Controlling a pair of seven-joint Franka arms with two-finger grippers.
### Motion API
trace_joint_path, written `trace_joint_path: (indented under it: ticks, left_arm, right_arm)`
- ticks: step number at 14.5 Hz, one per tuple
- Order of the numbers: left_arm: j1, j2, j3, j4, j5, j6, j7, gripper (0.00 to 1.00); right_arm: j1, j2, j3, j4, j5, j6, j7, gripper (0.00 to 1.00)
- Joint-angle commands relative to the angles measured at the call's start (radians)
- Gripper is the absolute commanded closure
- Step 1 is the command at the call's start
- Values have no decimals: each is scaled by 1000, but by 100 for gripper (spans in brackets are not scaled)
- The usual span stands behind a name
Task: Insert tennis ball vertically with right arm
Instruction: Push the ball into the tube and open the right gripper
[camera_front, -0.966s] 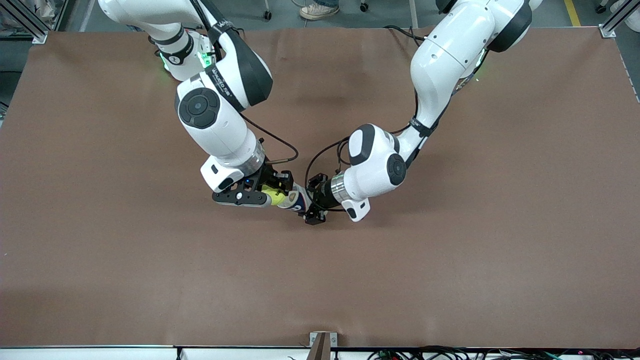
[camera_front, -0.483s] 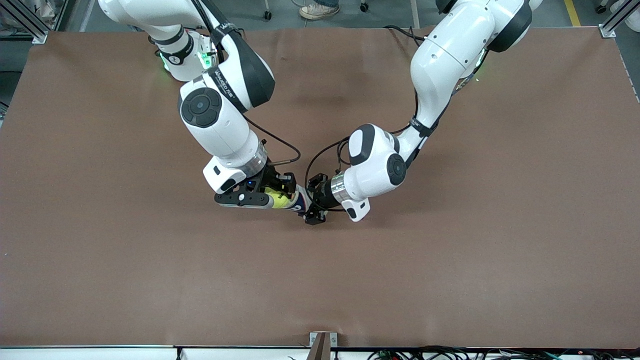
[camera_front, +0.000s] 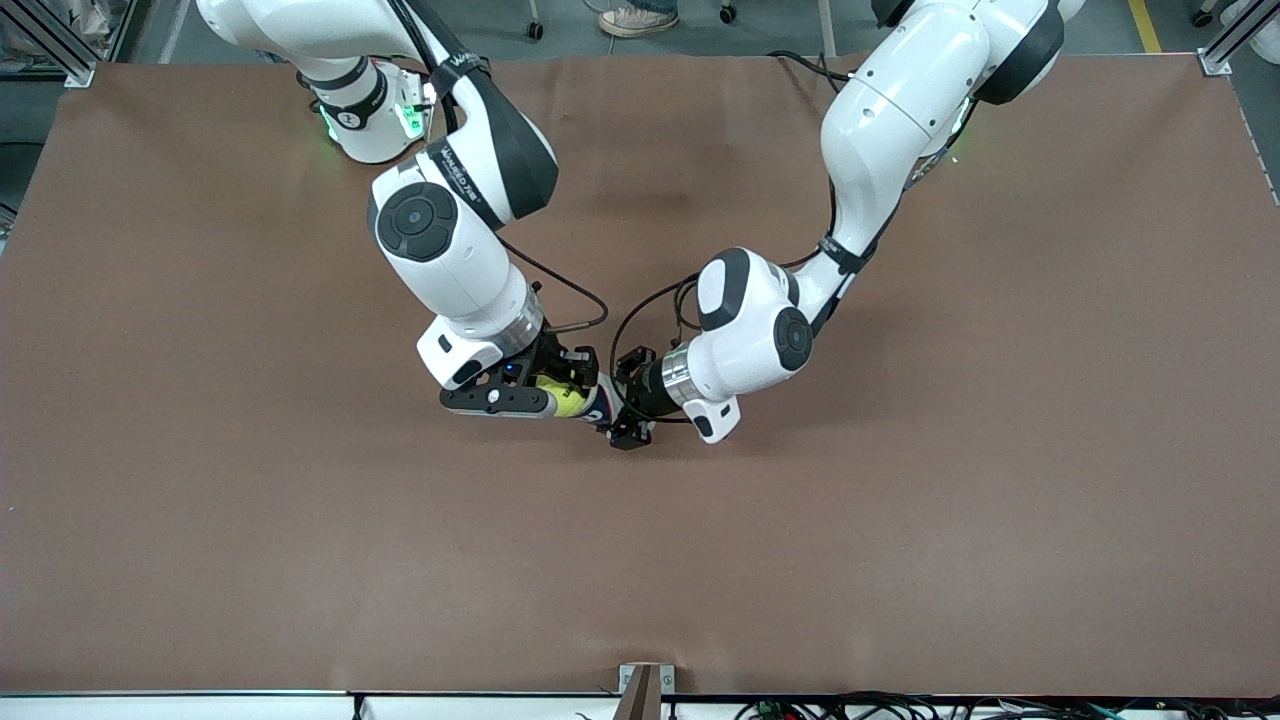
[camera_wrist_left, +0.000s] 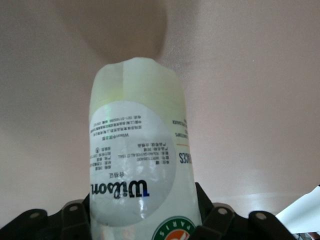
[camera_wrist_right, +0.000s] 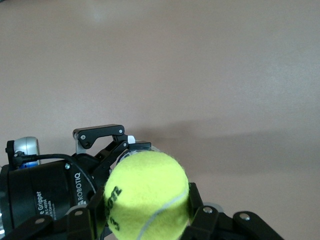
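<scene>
I should open my right gripper now and release, because the tennis ball (camera_front: 561, 396) is sitting at the can's clear rim (camera_front: 607, 382).
The yellow tennis ball (camera_front: 566, 398) is held in my right gripper (camera_front: 558, 392), which is shut on it; in the right wrist view the tennis ball (camera_wrist_right: 147, 192) fills the space in my right gripper (camera_wrist_right: 147, 210). A clear tennis ball can (camera_front: 598, 405) with a white Wilson label sits in my left gripper (camera_front: 622, 412), which is shut on its lower part. In the left wrist view the can (camera_wrist_left: 137, 150) rises from my left gripper (camera_wrist_left: 145, 227). The ball sits right at the can's end. The can's clear rim (camera_wrist_right: 141, 146) peeks out past the ball.
Both arms meet over the middle of the brown table (camera_front: 900, 520). The left gripper's black body (camera_wrist_right: 45, 197) and cable lie close beside the ball in the right wrist view. Bare tabletop (camera_front: 300, 560) stretches toward both ends and toward the front camera.
My right arm has shifted toward the left arm's end of the table, carrying the ball closer against the can. The left arm and the can have stayed put.
</scene>
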Motion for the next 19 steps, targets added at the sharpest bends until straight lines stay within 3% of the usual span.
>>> trace_joint_path:
  ticks: [1, 2, 4, 5, 8, 11, 17, 19]
  left_arm:
    - [-8, -3, 6, 8, 16, -4, -31, 29]
    - [-8, -2, 6, 8, 16, -4, -31, 29]
    - [-8, -2, 6, 8, 16, -3, -31, 29]
    - [-8, -2, 6, 8, 16, -3, -31, 29]
    - [-8, -2, 5, 7, 16, -3, -31, 29]
    - [-6, -3, 6, 8, 16, -3, -31, 27]
    - [24, 3, 2, 7, 0, -3, -13, 27]
    - [67, 7, -24, 5, -62, 3, 54, 27]
  right_arm:
    - [11, 15, -7, 18, 17, -2, -8, 39]
    - [13, 15, -7, 16, 17, -4, -7, 26]
    - [16, 15, -7, 15, 17, -10, -2, 13]
    - [16, 14, -7, 15, 17, -13, 1, 0]
    - [14, 12, -7, 13, 17, -19, -2, 0]
    - [1, -17, -14, 16, 9, -138, -13, 0]
    - [-75, -184, -17, -5, -32, -430, -11, 0]
    - [-104, -256, -17, -40, -38, -482, -13, 0]
